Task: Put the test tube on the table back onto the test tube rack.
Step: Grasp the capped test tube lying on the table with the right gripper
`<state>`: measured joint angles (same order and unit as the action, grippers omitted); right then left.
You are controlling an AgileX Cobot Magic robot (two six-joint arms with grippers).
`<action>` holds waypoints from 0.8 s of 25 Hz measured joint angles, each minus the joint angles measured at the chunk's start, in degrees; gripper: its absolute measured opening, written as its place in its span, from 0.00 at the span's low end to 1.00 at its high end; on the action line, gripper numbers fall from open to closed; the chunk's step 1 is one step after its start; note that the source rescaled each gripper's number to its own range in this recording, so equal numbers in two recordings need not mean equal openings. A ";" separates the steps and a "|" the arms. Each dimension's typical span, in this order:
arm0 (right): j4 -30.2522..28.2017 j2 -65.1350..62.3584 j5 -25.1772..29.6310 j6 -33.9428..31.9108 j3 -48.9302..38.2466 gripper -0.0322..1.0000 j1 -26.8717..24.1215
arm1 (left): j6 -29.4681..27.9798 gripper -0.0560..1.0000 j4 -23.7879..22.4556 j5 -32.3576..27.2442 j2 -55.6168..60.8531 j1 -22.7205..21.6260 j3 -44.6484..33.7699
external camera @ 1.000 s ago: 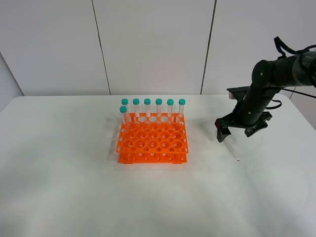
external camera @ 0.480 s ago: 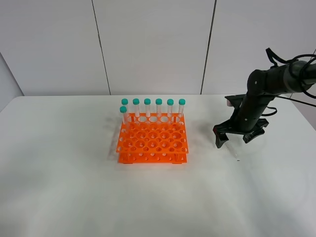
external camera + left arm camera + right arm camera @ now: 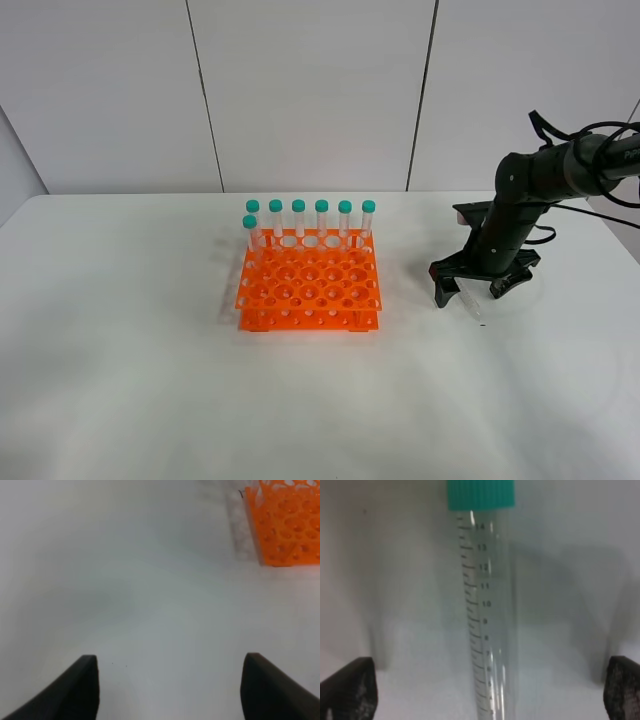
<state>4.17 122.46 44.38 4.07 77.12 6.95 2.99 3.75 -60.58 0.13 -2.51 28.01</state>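
My right gripper closes now, which would catch the tube: its fingers meet their shadows on the tabletop on either side of the test tube's body.
A clear test tube with a teal cap lies flat on the white table, right of the orange rack. The right wrist view shows the test tube close up, cap away from the camera, lying between the two fingertips. My right gripper is open and low over the tube, one finger on each side. My left gripper is open and empty over bare table, with a corner of the rack in its view. The left arm is out of the exterior view.
Several teal-capped tubes stand upright in the rack's back row, one more at the left of the second row. The other holes are empty. A pale panelled wall stands behind the table.
My right gripper has come down and slightly left, from above the tube to straddling it at table height. The tube and rack have not moved.
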 joint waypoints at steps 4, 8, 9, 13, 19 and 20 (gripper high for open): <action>0.00 0.00 -0.18 0.00 0.00 0.99 0.00 | 0.00 0.94 0.00 0.00 0.00 0.00 0.00; 0.05 0.00 -0.29 0.00 0.00 0.94 0.00 | 0.00 0.94 0.00 0.00 0.00 0.00 0.00; 0.05 0.00 -0.29 0.00 0.00 0.91 0.00 | 0.00 0.94 0.00 0.00 0.00 0.00 0.00; -0.01 0.00 -0.09 0.00 0.00 0.69 0.00 | 0.00 0.94 0.00 0.00 0.00 0.00 0.00; -0.01 0.00 0.40 0.00 0.00 0.24 0.00 | 0.00 0.94 0.00 0.00 0.00 0.00 0.00; -0.01 0.00 0.43 0.00 0.00 0.17 0.00 | 0.00 0.94 0.00 0.00 0.00 0.00 0.00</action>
<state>4.15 122.46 44.81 4.07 77.12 6.95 2.99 3.75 -60.58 0.13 -2.51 28.01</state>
